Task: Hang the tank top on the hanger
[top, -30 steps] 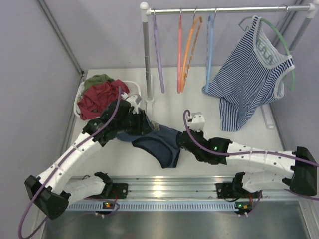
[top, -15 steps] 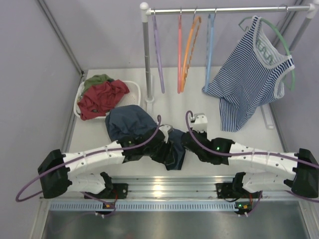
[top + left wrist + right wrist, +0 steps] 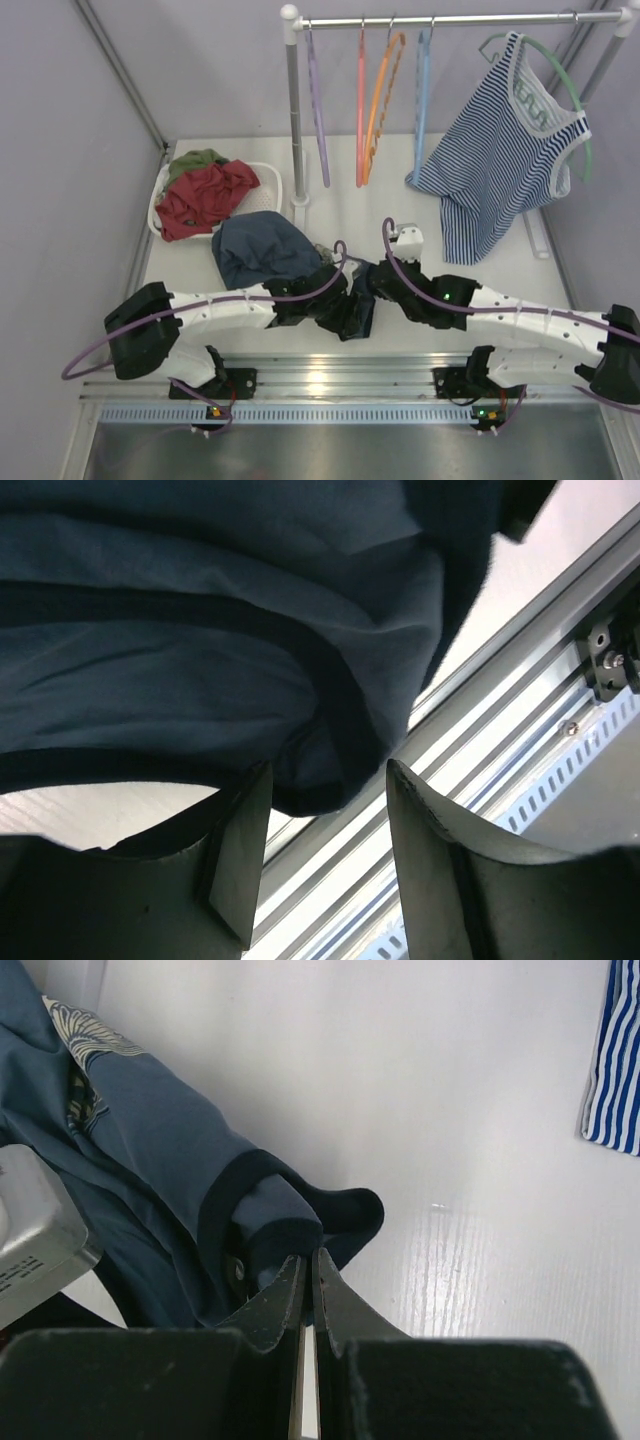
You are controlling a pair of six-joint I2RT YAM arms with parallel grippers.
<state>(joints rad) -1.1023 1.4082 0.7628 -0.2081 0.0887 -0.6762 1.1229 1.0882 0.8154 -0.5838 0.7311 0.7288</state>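
The left gripper takes hold of the tank top's shoulder strap (image 3: pixel 356 328) (image 3: pixel 334 784) next, apart from my right gripper's rolled edge, to spread the tank top for the hanger.
The navy tank top (image 3: pixel 262 248) lies on the table, spread at the left and bunched up (image 3: pixel 352 312) between my two grippers. My left gripper (image 3: pixel 338 298) is open; in the left wrist view (image 3: pixel 330 770) a folded hem of the tank top (image 3: pixel 200 660) hangs between its fingertips. My right gripper (image 3: pixel 370 288) is shut on a rolled edge of the tank top (image 3: pixel 150 1130), pinched at its fingertips (image 3: pixel 308 1258). The light-blue hanger (image 3: pixel 421 100) hangs empty on the rail at the back.
A rail (image 3: pixel 450 19) on a post (image 3: pixel 294 110) carries a purple hanger (image 3: pixel 318 110), a pink hanger, an orange hanger (image 3: pixel 372 100) and a green hanger (image 3: pixel 570 90) with a striped tank top (image 3: pixel 500 160). A basket (image 3: pixel 268 176) of red and green garments sits back left. The aluminium rail (image 3: pixel 520 730) runs along the near edge.
My left arm swung down from the back left to the near middle, leaving the tank top's left part spread on the table. My right gripper shifted slightly to the right, still holding the fabric.
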